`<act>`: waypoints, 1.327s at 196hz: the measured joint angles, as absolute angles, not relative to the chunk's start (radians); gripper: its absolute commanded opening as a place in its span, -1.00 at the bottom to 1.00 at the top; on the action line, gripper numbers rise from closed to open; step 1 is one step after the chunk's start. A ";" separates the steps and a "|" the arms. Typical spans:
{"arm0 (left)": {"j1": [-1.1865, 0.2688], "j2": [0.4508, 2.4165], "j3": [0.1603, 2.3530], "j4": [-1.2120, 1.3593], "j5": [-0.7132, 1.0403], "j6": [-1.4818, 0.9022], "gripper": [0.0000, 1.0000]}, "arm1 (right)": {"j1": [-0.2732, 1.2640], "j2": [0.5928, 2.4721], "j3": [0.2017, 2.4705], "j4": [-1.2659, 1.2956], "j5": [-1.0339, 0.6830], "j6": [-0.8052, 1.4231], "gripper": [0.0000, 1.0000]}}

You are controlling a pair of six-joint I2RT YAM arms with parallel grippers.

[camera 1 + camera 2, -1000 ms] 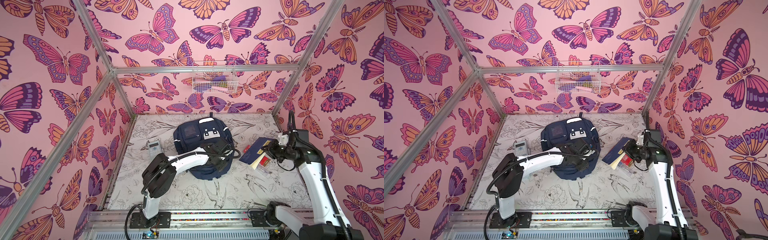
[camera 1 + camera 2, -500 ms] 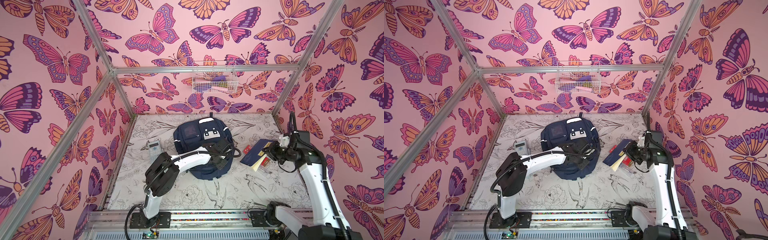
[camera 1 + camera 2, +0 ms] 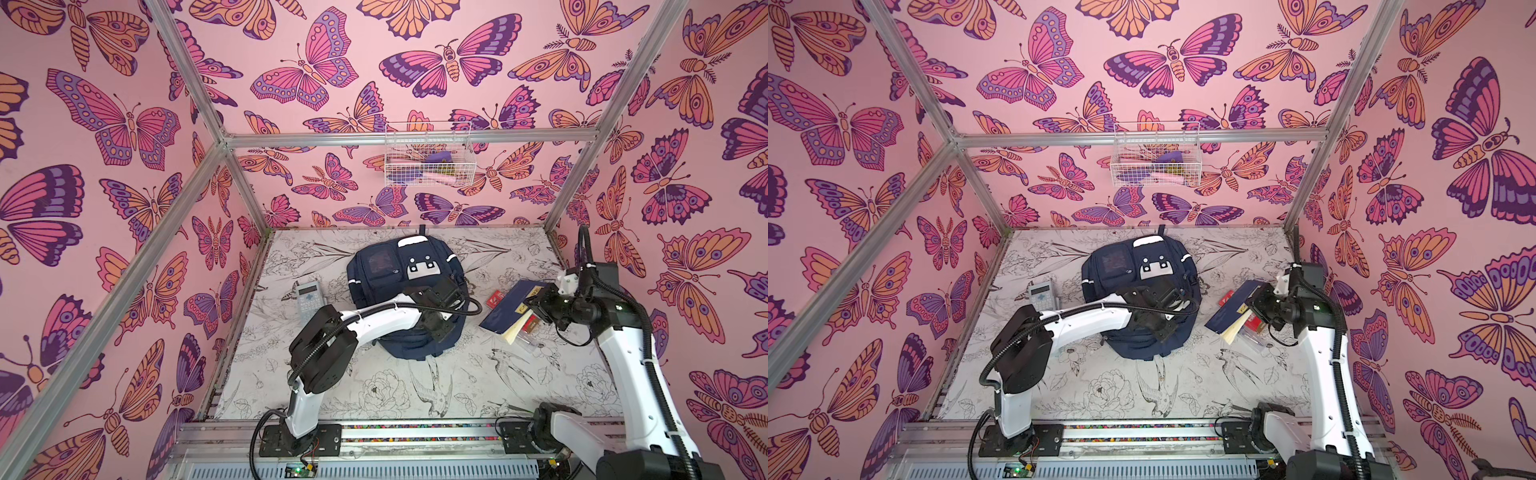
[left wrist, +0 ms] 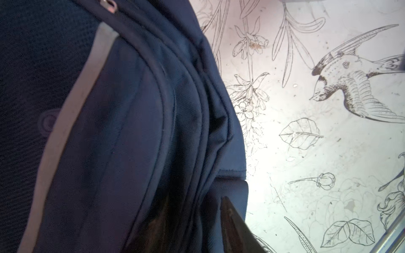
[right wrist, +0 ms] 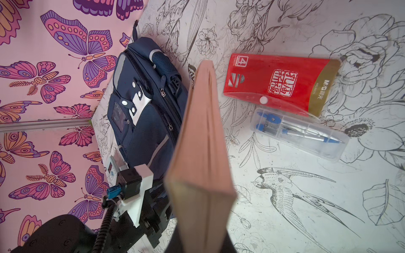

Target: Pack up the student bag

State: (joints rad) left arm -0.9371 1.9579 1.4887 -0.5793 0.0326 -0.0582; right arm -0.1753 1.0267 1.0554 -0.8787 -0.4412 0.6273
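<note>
The folds of the bag's zip edge lie between my left gripper's fingers, and closing now would catch them. My left gripper closes next.
The student bag (image 3: 386,270) (image 3: 1121,266), navy blue with a white patch and white stripes, lies flat in the middle of the table in both top views. My left gripper (image 3: 442,332) (image 3: 1163,328) is down on its near right edge. In the left wrist view its fingers (image 4: 232,223) stand apart astride the bag's (image 4: 131,131) seam folds. To the right of the bag, my right gripper (image 3: 540,305) (image 3: 1262,305) (image 5: 202,238) is shut on a navy book (image 3: 509,309) (image 3: 1229,311) with cream pages (image 5: 201,142), held tilted above the table.
A grey calculator (image 3: 309,299) (image 3: 1041,295) lies left of the bag. A red pen pack (image 5: 278,83) (image 3: 496,299) and a clear case with a compass (image 5: 300,133) (image 3: 525,340) lie under and beside the held book. A wire basket (image 3: 428,156) hangs on the back wall.
The left arm's elbow has shifted a little to the right while its gripper stayed on the bag's right edge. The right gripper still holds the book, which has barely moved.
</note>
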 measured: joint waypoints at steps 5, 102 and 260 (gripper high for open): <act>-0.937 1.958 1.489 -0.579 0.030 -0.060 -0.26 | -0.176 1.026 1.055 -0.879 -0.442 0.627 -1.00; -0.956 1.971 1.496 -0.594 -0.062 -0.049 -1.00 | -0.176 1.013 1.055 -0.878 -0.456 0.628 -1.00; -0.639 1.682 1.522 -0.482 0.336 -0.378 -1.00 | 0.250 0.823 0.699 -0.376 -0.475 1.003 -1.00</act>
